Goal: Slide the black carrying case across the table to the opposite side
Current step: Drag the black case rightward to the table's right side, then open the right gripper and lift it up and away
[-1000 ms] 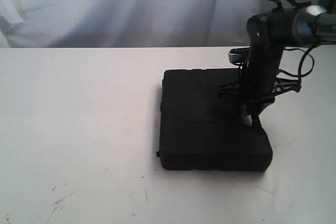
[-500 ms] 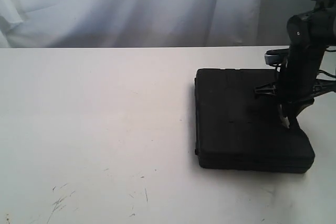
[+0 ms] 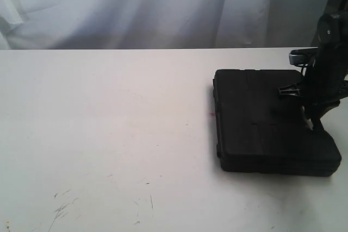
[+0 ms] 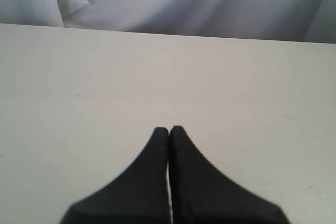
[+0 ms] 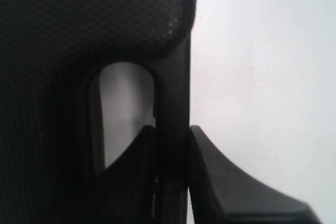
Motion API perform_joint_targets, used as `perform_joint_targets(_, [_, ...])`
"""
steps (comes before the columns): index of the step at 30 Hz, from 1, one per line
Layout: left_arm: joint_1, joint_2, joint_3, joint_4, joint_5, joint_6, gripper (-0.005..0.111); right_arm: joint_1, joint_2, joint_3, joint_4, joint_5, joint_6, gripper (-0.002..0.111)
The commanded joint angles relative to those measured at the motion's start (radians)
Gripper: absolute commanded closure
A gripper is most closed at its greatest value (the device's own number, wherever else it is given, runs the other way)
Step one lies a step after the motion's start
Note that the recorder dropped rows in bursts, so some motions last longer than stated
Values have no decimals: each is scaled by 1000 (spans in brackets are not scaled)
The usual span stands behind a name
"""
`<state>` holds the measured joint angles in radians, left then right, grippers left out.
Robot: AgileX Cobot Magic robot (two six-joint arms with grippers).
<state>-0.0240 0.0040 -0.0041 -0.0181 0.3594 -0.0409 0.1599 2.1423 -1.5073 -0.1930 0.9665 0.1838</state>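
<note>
The case's lower edge is flat on the tabletop at the opposite side, so my right gripper should open its fingers.
The black carrying case [image 3: 266,120] lies flat on the white table [image 3: 109,123], near its right side. My right gripper [image 3: 315,126] stands over the case's right edge. In the right wrist view the right gripper [image 5: 172,132] is shut on the case's handle bar [image 5: 172,93], beside the dotted lid [image 5: 79,19] and bare table [image 5: 262,66]. The left arm does not show in the exterior view. In the left wrist view my left gripper [image 4: 168,129] is shut and empty above bare table [image 4: 157,66].
A white curtain [image 3: 136,9] hangs behind the table's far edge. A tiny red spot [image 3: 209,114] sits just left of the case. Dark scuffs [image 3: 62,207] mark the front left. The case's right end lies close to the view's right edge.
The case has slid to the right across the table, with my right gripper holding its handle and moving with it. The slide slowed in the last half second.
</note>
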Motion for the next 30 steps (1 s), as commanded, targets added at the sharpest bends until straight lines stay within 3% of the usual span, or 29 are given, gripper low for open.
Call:
perform_joint_targets(1, [2, -4, 4, -1, -15, -1, 107, -11, -13, 4, -9, 1, -1, 108])
perform_joint_targets(12, [2, -4, 4, -1, -15, -1, 107, -13, -13, 4, -9, -33, 15, 106])
perform_joint_targets(15, [2, -4, 4, -1, -15, -1, 107, -13, -13, 4, -7, -34, 15, 86])
perform_joint_targets(16, [2, -4, 4, -1, -15, -1, 107, -13, -20, 4, -7, -32, 15, 74])
perform_joint_targets(18, [2, -4, 4, -1, -15, -1, 107, -13, -45, 4, -5, -20, 17, 65])
perform_joint_targets(20, [2, -4, 4, -1, -15, -1, 107, -13, -93, 4, -3, -9, 23, 64])
perform_joint_targets(24, [2, -4, 4, -1, -15, -1, 107, -13, -220, 4, 85, 30, 33, 65])
perform_joint_targets(26, [2, -4, 4, -1, -15, -1, 107, -13, -305, 4, 170, 34, 9, 76])
perform_joint_targets(29, [2, -4, 4, -1, -15, -1, 107, -3, -446, 4, 286, 36, -77, 107])
perform_joint_targets(30, [2, -4, 4, -1, -15, -1, 107, 2, -472, 4, 288, 36, -79, 108])
